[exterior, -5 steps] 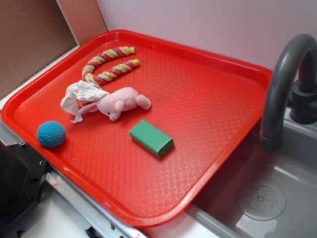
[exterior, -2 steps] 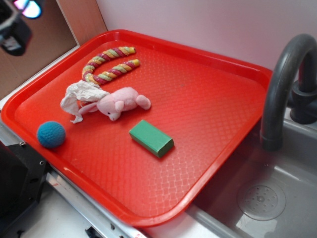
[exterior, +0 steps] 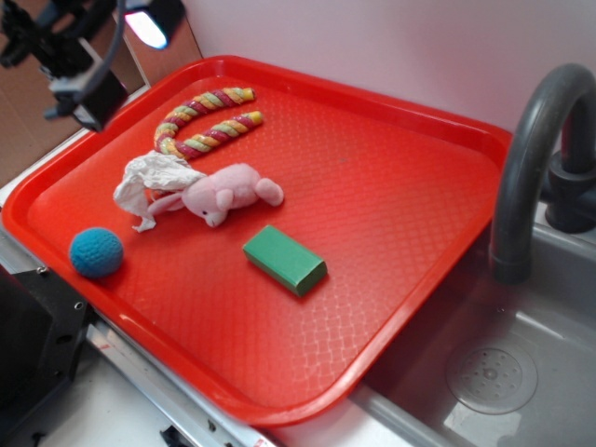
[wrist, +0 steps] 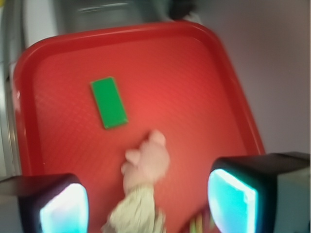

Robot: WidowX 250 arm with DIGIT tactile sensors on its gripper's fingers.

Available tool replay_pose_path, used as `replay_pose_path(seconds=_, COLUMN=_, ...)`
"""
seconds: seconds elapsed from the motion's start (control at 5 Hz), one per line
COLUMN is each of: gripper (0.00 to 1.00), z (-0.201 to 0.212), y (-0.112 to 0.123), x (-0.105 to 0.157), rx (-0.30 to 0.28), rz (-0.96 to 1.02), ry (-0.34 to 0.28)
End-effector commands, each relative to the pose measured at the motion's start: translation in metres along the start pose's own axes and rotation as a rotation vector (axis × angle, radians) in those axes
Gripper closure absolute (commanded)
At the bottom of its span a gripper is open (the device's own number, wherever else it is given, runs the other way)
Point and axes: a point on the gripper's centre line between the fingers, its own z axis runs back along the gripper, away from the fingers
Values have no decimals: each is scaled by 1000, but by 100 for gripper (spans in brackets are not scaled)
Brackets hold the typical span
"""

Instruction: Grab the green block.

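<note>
My gripper grabs the green block [exterior: 285,259] by its long sides, mid-length [exterior: 272,271] next, since the block is narrow across.
The green block [exterior: 285,259] lies flat near the middle of the red tray [exterior: 391,168]; the wrist view shows the green block [wrist: 109,102] from above, well ahead of my fingers. My gripper [exterior: 79,70] hangs high over the tray's far left corner, far from the block. In the wrist view the gripper [wrist: 148,201] stands open, its two black fingers wide apart with nothing between them, over the pink plush toy [wrist: 146,162].
On the tray lie a pink plush toy [exterior: 228,193] with a crumpled white cloth [exterior: 149,184], a blue crocheted ball [exterior: 96,252] and a striped rope toy [exterior: 200,121]. A grey faucet [exterior: 535,158] and sink [exterior: 503,372] stand at the right.
My gripper has come into the exterior view at the top left and moved right and down toward the tray. The things on the tray have not moved.
</note>
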Motion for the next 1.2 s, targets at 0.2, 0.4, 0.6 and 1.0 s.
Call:
replay_pose_path(seconds=0.2, gripper=0, z=-50, y=-18, x=41, rx=-128, rz=-246, ry=77)
replay_pose_path(seconds=0.4, gripper=0, z=-72, y=-22, x=49, rx=-145, rz=-207, ry=177)
replay_pose_path(seconds=0.6, gripper=0, z=-95, y=-29, x=57, rx=-170, rz=-206, ry=220)
replay_pose_path(seconds=1.0, gripper=0, z=-128, y=-32, x=57, rx=-224, rz=-176, ry=300)
